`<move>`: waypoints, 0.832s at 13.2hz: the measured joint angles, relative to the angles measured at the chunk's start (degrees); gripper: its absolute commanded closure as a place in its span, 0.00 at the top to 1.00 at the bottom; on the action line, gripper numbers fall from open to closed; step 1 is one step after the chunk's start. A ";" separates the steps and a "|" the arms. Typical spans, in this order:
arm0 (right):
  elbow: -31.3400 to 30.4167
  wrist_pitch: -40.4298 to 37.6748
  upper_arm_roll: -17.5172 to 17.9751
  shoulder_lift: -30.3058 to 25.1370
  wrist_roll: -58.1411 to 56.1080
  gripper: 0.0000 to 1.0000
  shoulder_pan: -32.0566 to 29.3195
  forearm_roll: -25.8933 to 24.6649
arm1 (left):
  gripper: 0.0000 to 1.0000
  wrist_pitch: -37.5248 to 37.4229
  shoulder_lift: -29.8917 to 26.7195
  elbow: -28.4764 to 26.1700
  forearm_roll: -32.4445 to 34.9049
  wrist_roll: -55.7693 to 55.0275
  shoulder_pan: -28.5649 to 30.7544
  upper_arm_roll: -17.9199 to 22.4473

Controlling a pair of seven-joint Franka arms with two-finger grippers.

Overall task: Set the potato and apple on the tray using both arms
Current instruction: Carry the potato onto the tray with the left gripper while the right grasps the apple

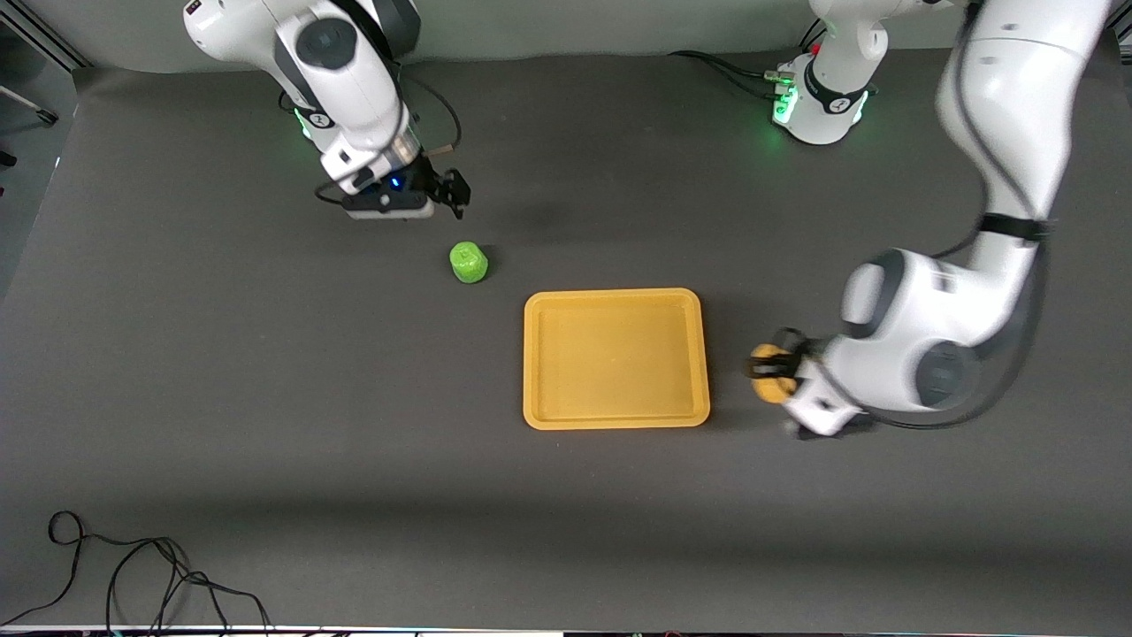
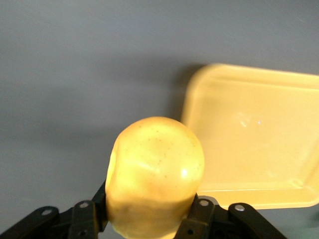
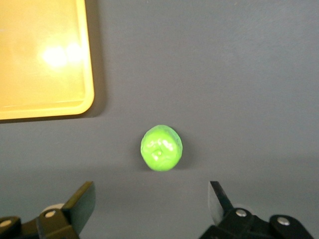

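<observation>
My right gripper is to put the apple on the tray, so next it should take hold of the green apple by its rounded sides.
The yellow-orange tray lies flat in the middle of the table. My left gripper is shut on the yellow potato just beside the tray's rim, toward the left arm's end. In the left wrist view the potato fills the space between the fingers, with the tray close by. The green apple sits on the table, farther from the front camera than the tray. My right gripper is open and empty, near the apple. The right wrist view shows the apple ahead of the open fingertips and a corner of the tray.
A black cable lies coiled at the table's near edge toward the right arm's end. More cables run by the left arm's base.
</observation>
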 measured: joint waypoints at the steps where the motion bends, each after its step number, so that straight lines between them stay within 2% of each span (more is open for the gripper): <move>1: -0.38 2.94 0.01 2.69 0.17 1.00 0.02 0.00 | 0.09 0.43 0.63 -0.20 -0.01 -3.29 -3.03 -0.05; 3: -1.28 9.35 0.01 7.71 0.35 1.00 0.04 0.00 | 0.11 1.30 2.55 -1.34 -0.02 -8.23 -7.43 -0.03; 4: -1.90 12.25 0.01 9.75 0.37 1.00 0.04 0.00 | 0.17 2.55 3.53 -2.17 -0.02 -9.44 -8.36 0.00; 7: -2.78 18.52 0.02 14.80 0.40 1.00 0.07 0.00 | 0.20 7.22 5.70 -4.40 -0.02 -9.95 -8.74 0.07; 8: -2.90 20.38 0.02 16.42 0.40 1.00 0.09 0.00 | 0.32 7.50 6.08 -4.52 -0.02 -9.96 -8.73 0.14; 9: -2.98 21.92 0.04 18.11 0.40 1.00 0.27 0.00 | 0.62 7.54 6.15 -4.51 -0.02 -9.96 -8.72 0.29; 10: -2.99 22.99 0.05 19.65 0.40 1.00 0.86 -0.01 | 0.83 7.63 6.13 -4.48 -0.02 -9.96 -8.69 0.41; 11: -2.99 23.61 0.06 20.82 0.45 1.00 1.63 -0.01 | 0.87 7.73 6.16 -4.49 -0.02 -9.97 -8.69 0.49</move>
